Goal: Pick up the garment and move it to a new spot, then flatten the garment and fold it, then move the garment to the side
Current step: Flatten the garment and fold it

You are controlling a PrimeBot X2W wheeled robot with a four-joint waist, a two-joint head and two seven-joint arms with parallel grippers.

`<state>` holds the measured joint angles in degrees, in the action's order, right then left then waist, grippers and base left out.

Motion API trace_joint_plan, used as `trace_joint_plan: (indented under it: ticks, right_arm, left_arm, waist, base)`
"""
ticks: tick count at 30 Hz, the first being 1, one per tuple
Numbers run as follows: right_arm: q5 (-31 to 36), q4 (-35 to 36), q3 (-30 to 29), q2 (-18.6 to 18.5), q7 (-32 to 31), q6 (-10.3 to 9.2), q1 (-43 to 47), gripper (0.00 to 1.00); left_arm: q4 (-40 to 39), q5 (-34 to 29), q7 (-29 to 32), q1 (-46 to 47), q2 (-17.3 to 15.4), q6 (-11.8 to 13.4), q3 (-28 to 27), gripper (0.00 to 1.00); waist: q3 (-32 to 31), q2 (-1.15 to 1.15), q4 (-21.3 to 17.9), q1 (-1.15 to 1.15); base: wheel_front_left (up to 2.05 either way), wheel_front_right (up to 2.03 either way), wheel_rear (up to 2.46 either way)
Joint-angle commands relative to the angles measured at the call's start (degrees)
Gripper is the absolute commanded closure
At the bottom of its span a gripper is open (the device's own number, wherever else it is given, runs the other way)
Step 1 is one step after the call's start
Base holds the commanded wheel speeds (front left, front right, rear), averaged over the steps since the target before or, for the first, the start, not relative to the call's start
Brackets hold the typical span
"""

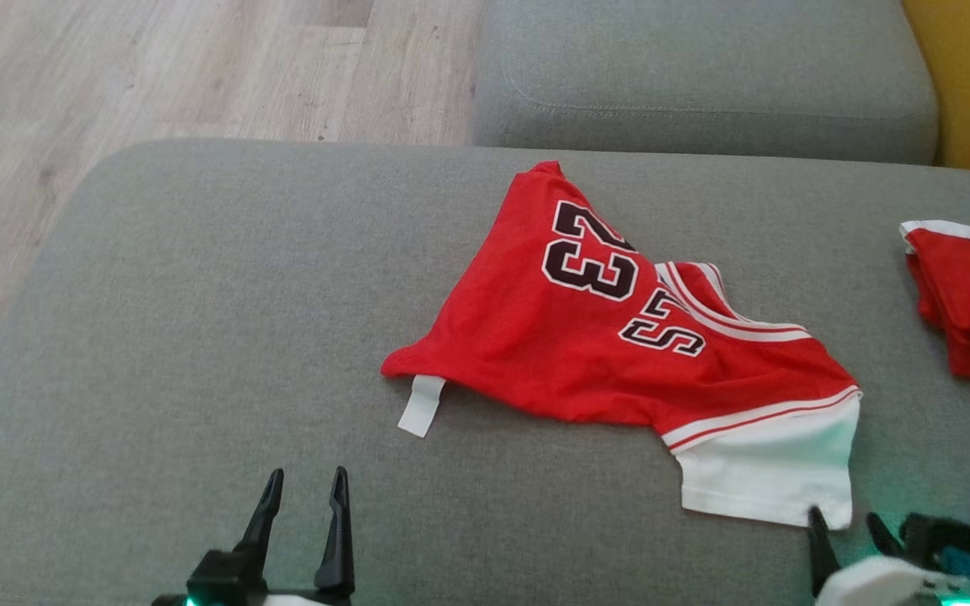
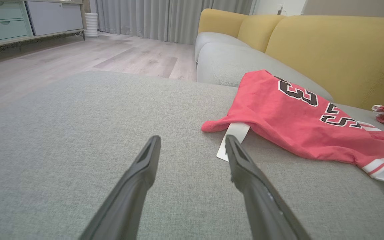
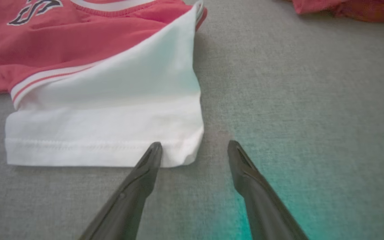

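The garment's body [image 1: 532, 333] lies slack, but a narrow fold sticks out at its red corner beside the tag [image 1: 420, 404], and my left gripper should grab the garment there next.
A red garment [image 1: 586, 337], a jersey with black "23" lettering, white trim and a white sleeve, lies crumpled on the grey cushion [image 1: 199, 337]. A white tag [image 1: 420, 404] sticks out at its left corner. My left gripper [image 1: 306, 486] stands open near the front edge, short of that tag [image 2: 233, 138], holding nothing. My right gripper [image 1: 845, 522] is open at the white sleeve's hem [image 3: 105, 146], its left fingertip [image 3: 153, 153] in front of the hem's corner. Both jaws are empty. The garment [image 2: 295, 123] lies to the right of the left fingers.
A second red and white cloth [image 1: 969, 295] lies at the cushion's right edge. Another grey cushion [image 1: 704, 84] and a yellow sofa back [image 2: 332, 56] stand behind. Wood floor [image 1: 114, 101] drops off to the left and far side.
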<state>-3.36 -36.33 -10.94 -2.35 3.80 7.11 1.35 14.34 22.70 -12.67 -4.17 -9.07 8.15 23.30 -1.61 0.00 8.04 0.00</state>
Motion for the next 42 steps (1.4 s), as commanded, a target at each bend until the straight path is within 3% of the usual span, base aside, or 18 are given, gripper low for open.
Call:
trace_joint_plan:
  ticks: [1,3,5,8,14,22,27,42]
  right_arm:
    - [0.3,0.8,1.4,-0.5,0.9,0.37,-3.7,0.00]
    - [0.3,-1.9,1.9,-0.5,1.3,0.37,-5.1,0.00]
    - [0.0,-5.4,2.8,-0.5,1.7,0.37,-6.7,0.54]
    - [-0.8,-7.8,3.7,-0.5,3.0,0.37,-8.1,1.00]
    - [-2.6,-7.6,4.2,-0.5,6.4,0.37,-9.5,1.00]
    - [-0.3,2.8,1.3,-0.5,4.6,0.37,-4.5,1.00]
    - [-0.4,9.5,0.6,-0.5,1.1,0.37,-1.7,1.00]
    - [-1.3,18.5,2.9,-0.5,-3.4,0.37,-3.1,1.00]
  left_arm:
    - [-1.7,0.2,-0.4,2.3,-0.7,0.4,-1.5,0.00]
    - [-1.6,0.3,-0.4,2.3,-0.7,0.5,-1.5,0.00]
    - [-1.6,0.4,-0.5,2.2,-0.8,0.6,-1.5,0.00]
    - [-1.6,0.6,-0.6,2.1,-0.8,0.8,-1.7,0.00]
    - [-1.9,1.6,-0.6,2.1,-0.4,0.8,-1.8,0.00]
    - [0.3,5.8,2.2,4.8,1.4,-2.0,-1.7,0.00]
    - [5.8,9.4,6.4,10.1,3.2,-4.6,-1.1,0.00]
    - [25.5,15.2,8.0,26.9,5.6,-7.0,-2.6,0.00]
  waist:
    - [0.2,0.00,0.2,0.00]
    - [0.4,0.00,0.3,0.00]
    - [0.6,0.00,0.2,0.00]
    - [0.7,0.00,-0.3,0.00]
    - [0.4,0.00,-2.0,0.00]
    - [0.4,0.00,-4.8,0.00]
    - [1.5,0.00,-6.0,0.00]
    - [8.2,0.00,-10.3,0.00]
  base:
    - [0.00,0.00,0.00]
    - [0.00,0.00,0.00]
    - [0.00,0.00,0.00]
    - [0.00,0.00,0.00]
    - [0.00,0.00,0.00]
    - [0.00,0.00,0.00]
    - [0.00,0.00,0.00]
    - [0.00,0.00,0.00]
